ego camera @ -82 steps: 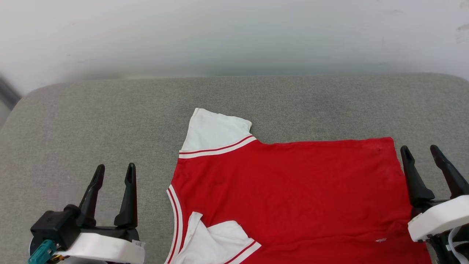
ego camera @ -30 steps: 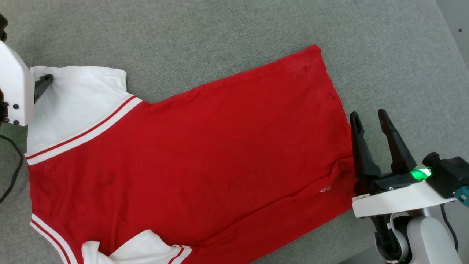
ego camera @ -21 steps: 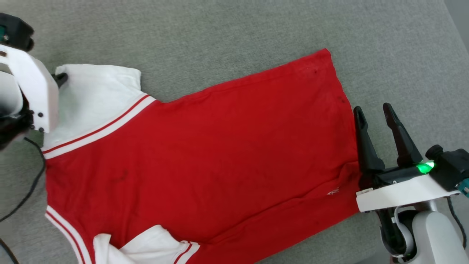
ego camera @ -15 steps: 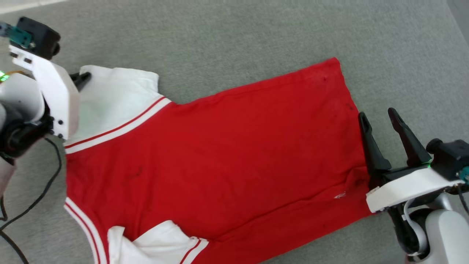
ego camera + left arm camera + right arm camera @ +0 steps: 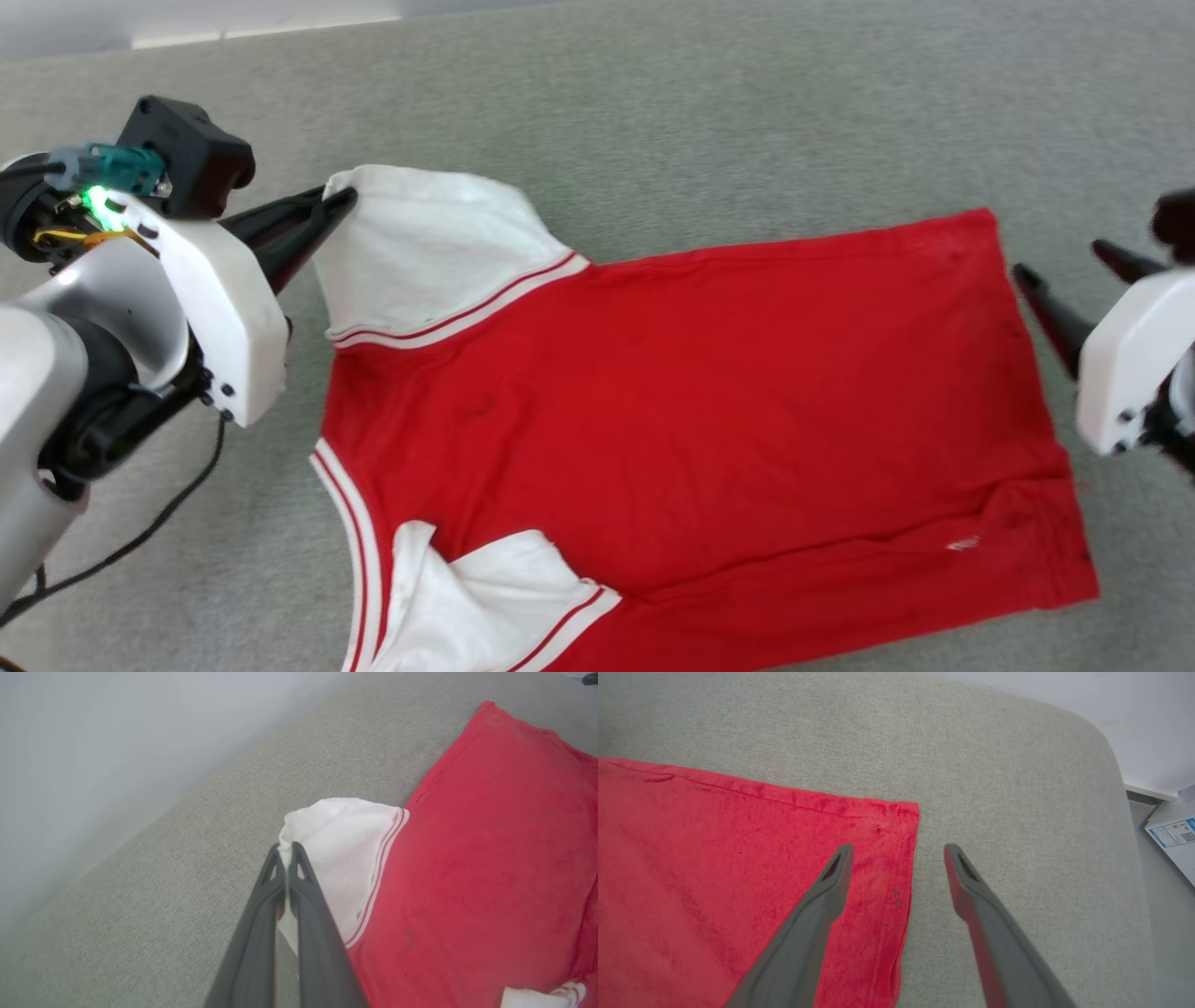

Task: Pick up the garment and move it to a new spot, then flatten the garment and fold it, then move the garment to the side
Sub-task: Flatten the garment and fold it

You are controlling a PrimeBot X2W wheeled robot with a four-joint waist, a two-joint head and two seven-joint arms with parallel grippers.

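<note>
Next, my right gripper takes hold of the red T-shirt (image 5: 717, 403) by the hem's corner (image 5: 977, 224) to fold the T-shirt.
The garment (image 5: 691, 411) is a red T-shirt with white sleeves, spread on a grey cushion with its plain side up. My left gripper (image 5: 338, 198) is shut on the outer tip of the far white sleeve (image 5: 429, 247), which lifts off the cushion; the left wrist view shows white cloth pinched between the fingertips (image 5: 286, 851). The near sleeve (image 5: 485, 597) lies crumpled by the striped collar. My right gripper (image 5: 1069, 266) stands open at the hem's far corner; in the right wrist view one finger (image 5: 831, 882) hovers over the red hem (image 5: 896, 858) and the other over bare cushion.
The grey cushion (image 5: 709, 121) runs to a rounded edge (image 5: 1115, 765) with a pale wall behind it. A white box with a label (image 5: 1174, 833) lies on the floor past that edge. A black cable (image 5: 131, 546) trails from my left arm across the cushion.
My left gripper has shut on the far sleeve's tip and raised it. The head camera has swung, so the whole picture has shifted. My right gripper stays open beside the hem.
</note>
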